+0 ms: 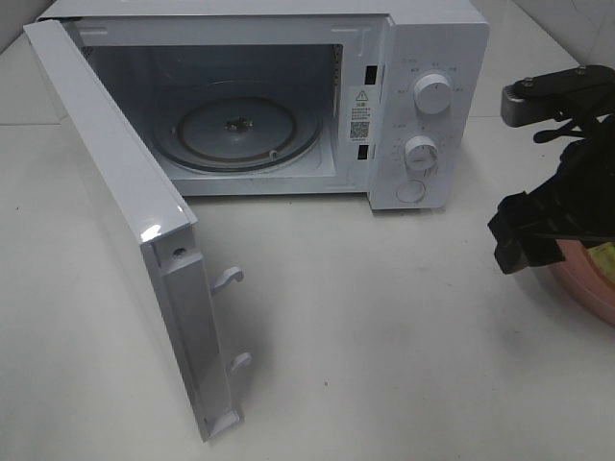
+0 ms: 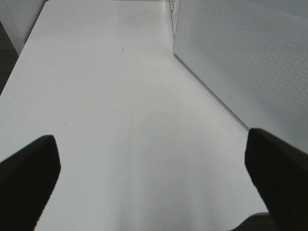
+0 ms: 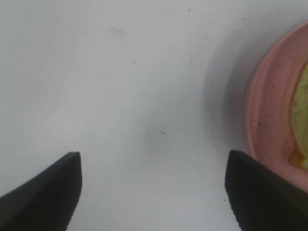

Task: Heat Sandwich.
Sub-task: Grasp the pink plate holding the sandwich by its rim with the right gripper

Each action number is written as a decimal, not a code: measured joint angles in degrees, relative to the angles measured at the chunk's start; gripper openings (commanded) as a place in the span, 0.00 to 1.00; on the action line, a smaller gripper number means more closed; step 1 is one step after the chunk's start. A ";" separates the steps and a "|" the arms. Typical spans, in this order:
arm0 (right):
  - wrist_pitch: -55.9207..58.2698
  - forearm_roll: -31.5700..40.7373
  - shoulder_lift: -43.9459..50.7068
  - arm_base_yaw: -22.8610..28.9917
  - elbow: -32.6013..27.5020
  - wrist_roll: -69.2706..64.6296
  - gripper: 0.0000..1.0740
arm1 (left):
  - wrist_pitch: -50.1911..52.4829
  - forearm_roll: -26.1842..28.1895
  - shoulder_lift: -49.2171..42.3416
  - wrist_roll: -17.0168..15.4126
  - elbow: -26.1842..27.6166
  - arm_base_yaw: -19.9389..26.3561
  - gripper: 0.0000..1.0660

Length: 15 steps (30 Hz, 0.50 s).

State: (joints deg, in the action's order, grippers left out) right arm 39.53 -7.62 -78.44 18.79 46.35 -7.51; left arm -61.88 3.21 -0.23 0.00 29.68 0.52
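I need to grab the round pink plate by its raised rim (image 1: 574, 274) with my right gripper next, to keep it level, since the sandwich (image 1: 603, 257) lies loose on it.
Only a pale green and yellow sliver of the sandwich (image 3: 302, 110) shows, lying on the round pink plate (image 3: 269, 120) at the table's right edge. My right gripper (image 3: 154, 159) is open, its fingers spread wide over bare table just beside the plate's rim, with nothing between them. From the high camera the right arm (image 1: 538, 226) hangs over the plate (image 1: 586, 293) and hides most of the sandwich (image 1: 603, 257). My left gripper (image 2: 151, 137) is open and empty above the white table, and out of the high view.
The white microwave (image 1: 423, 96) stands at the back with its door (image 1: 125, 221) swung open to the left front. Its glass turntable (image 1: 245, 134) is bare. The door's perforated panel (image 2: 250, 62) stands close beside my left gripper.
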 measured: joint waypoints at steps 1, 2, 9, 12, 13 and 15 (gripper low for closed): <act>-0.06 -0.11 -0.17 -0.74 0.00 0.00 0.72 | 0.00 0.00 0.00 0.00 0.00 0.00 0.94; -0.11 -0.34 -0.46 -1.66 0.00 0.00 0.72 | 0.00 0.00 0.00 0.00 0.00 0.00 0.94; -1.20 -2.23 -2.01 -7.05 0.69 1.49 0.71 | 0.00 0.00 0.00 0.00 0.00 0.00 0.94; -2.12 -2.58 -3.78 -9.74 0.86 2.98 0.71 | 0.00 0.00 0.00 0.00 0.00 0.00 0.94; -2.12 -2.58 -3.78 -9.74 0.86 2.98 0.71 | 0.00 0.00 0.00 0.00 0.00 0.00 0.94; -2.52 -2.64 -4.93 -11.00 0.86 3.04 0.71 | 0.00 0.00 0.00 0.00 0.00 0.00 0.94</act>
State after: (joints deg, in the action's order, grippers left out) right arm 37.01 -10.26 -83.37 7.79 47.21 -4.47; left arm -61.88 3.21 -0.23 0.00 29.68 0.52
